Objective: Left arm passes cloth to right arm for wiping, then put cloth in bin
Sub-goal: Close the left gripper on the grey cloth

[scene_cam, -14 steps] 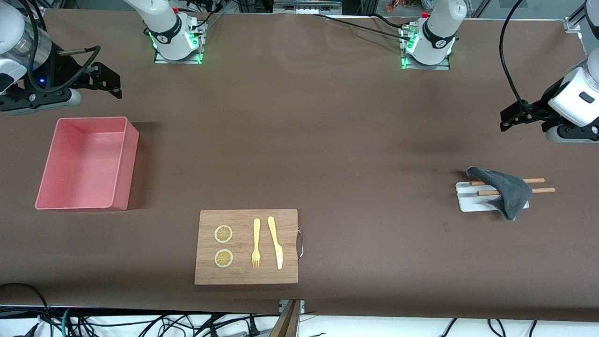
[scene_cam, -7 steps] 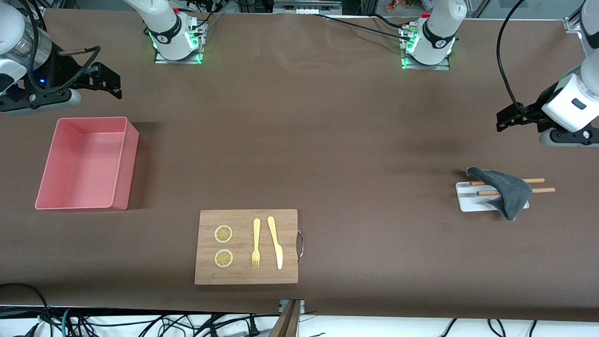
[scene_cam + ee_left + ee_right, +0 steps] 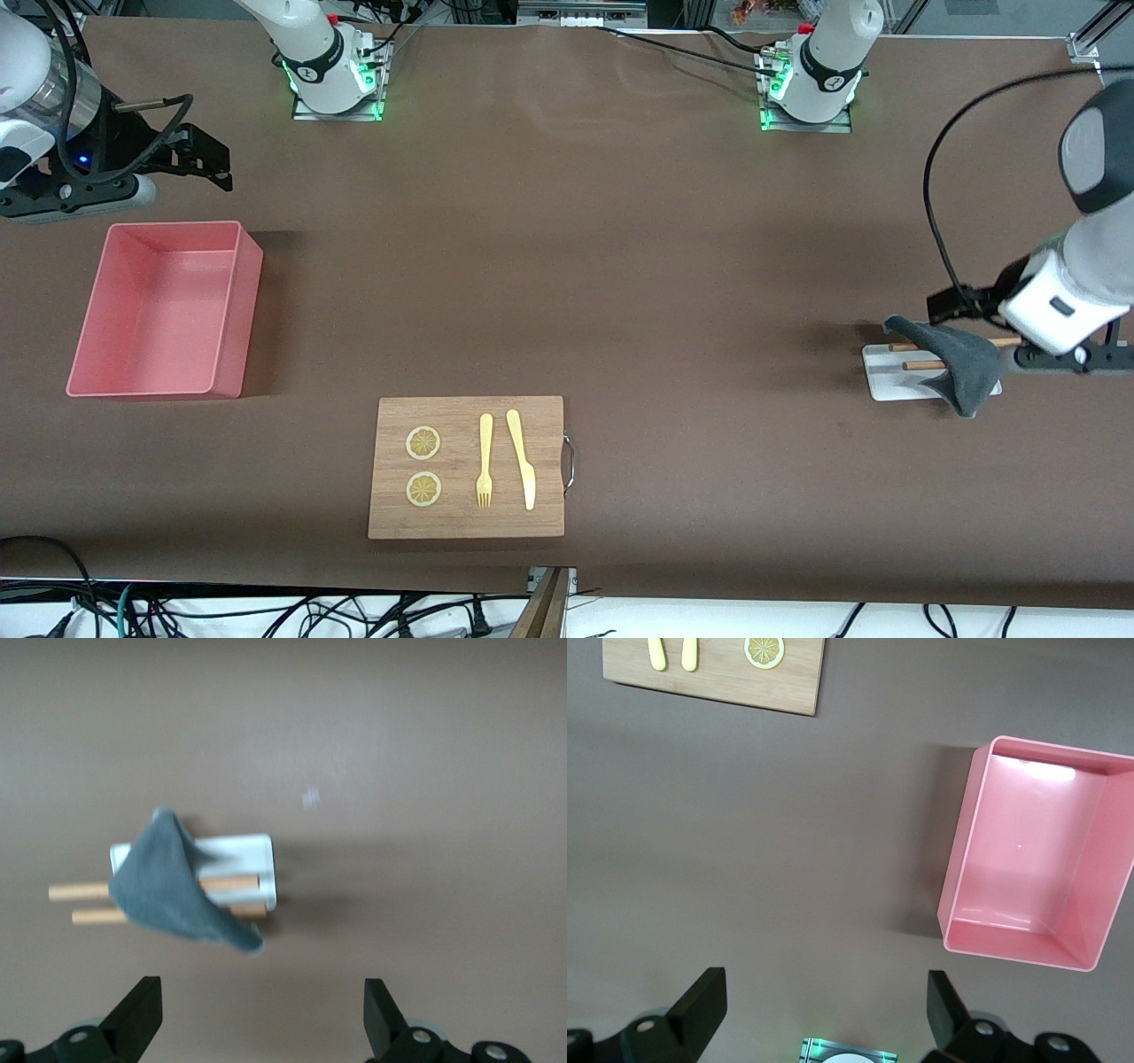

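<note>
The dark grey cloth [image 3: 964,361] needs to be passed over for wiping, so my left gripper will grab it next by its fold over the wooden rods.
The dark grey cloth [image 3: 964,361] hangs rumpled over two wooden rods [image 3: 921,364] on a small white tray [image 3: 884,379] at the left arm's end of the table. My left gripper [image 3: 952,306] is open and empty, in the air just beside the cloth, not touching it. In the left wrist view the cloth [image 3: 168,895] lies ahead of the spread left gripper [image 3: 261,1014]. My right gripper [image 3: 208,164] waits open and empty in the air beside the pink bin [image 3: 250,301], which is empty. The right wrist view shows the bin [image 3: 961,859] and the open right gripper [image 3: 824,1010].
A wooden board [image 3: 549,416] with a metal handle lies near the front camera, mid-table. It carries a yellow fork [image 3: 485,461], a yellow knife [image 3: 523,456] and two lemon slices [image 3: 423,443]. The board's corner shows in the right wrist view [image 3: 788,682].
The left arm has swung down from higher over the table's end to just beside the cloth and its tray. The right arm has barely moved. The cloth has not moved.
</note>
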